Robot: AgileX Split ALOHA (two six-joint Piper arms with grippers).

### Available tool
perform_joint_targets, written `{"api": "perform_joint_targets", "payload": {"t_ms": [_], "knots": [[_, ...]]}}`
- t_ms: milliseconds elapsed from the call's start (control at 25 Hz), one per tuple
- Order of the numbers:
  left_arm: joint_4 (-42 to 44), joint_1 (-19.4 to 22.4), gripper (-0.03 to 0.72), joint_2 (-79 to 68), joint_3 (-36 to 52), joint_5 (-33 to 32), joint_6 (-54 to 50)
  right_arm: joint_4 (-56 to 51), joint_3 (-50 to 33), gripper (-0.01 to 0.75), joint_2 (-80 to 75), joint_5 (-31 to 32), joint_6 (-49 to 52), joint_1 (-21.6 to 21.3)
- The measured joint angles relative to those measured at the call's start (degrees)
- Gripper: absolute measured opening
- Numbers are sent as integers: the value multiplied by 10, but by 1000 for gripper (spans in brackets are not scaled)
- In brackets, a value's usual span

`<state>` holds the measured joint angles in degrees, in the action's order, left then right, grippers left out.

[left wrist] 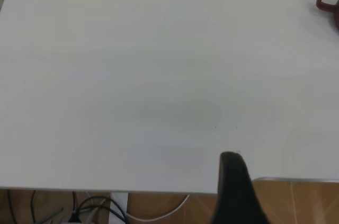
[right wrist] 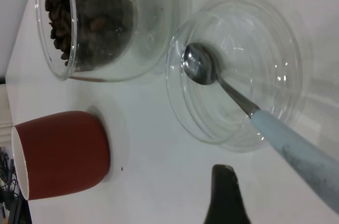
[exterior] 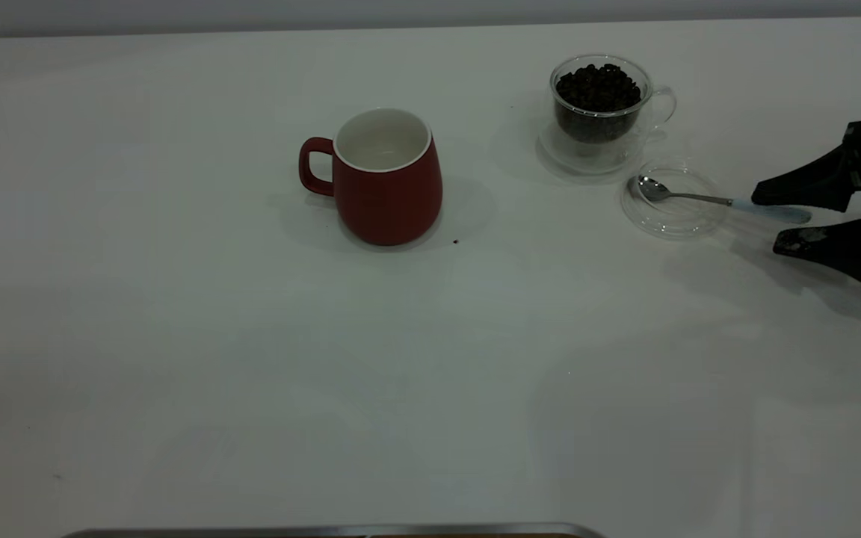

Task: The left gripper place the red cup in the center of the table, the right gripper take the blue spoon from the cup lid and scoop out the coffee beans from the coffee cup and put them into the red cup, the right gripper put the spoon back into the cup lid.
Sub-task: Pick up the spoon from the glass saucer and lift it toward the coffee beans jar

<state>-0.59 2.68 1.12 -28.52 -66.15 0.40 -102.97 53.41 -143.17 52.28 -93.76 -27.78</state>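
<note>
I should close my right gripper on the blue handle (exterior: 770,211) now, because its fingers are on both sides of the handle, beyond the glass saucer (exterior: 688,224).
The red cup (exterior: 389,194) stands upright near the middle of the table (exterior: 251,373), handle to the left, and shows in part in the left wrist view (left wrist: 328,1). At the back right, the coffee cup (exterior: 601,119) holds the coffee beans (exterior: 599,86). In front of it lies the glass saucer (exterior: 688,224), with the blue spoon (exterior: 688,197) resting in it, bowl in the saucer, handle pointing right. My right gripper (exterior: 767,224) is open at the right edge, straddling the handle's end without touching it. The left gripper (left wrist: 233,181) hangs over the table's near edge.
A small dark speck (exterior: 455,241) lies by the red cup's base. A metal strip (exterior: 333,532) runs along the front edge. In the left wrist view, cables (left wrist: 100,208) and a wooden floor show below the table edge.
</note>
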Motion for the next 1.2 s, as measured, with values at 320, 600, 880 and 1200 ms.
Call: {"api": "perform_joint_targets", "payload": {"t_ms": [320,600,880,1200], "knots": [[0,0,538,0,0,0,0,0,1,453,0,1,0,0],[0,0,538,0,0,0,1,0,1,441,0,1,0,0],[0,0,538,0,0,0,1,0,1,426,0,1,0,0],[0,0,538,0,0,0,1,0,1,263,0,3,0,0]]}}
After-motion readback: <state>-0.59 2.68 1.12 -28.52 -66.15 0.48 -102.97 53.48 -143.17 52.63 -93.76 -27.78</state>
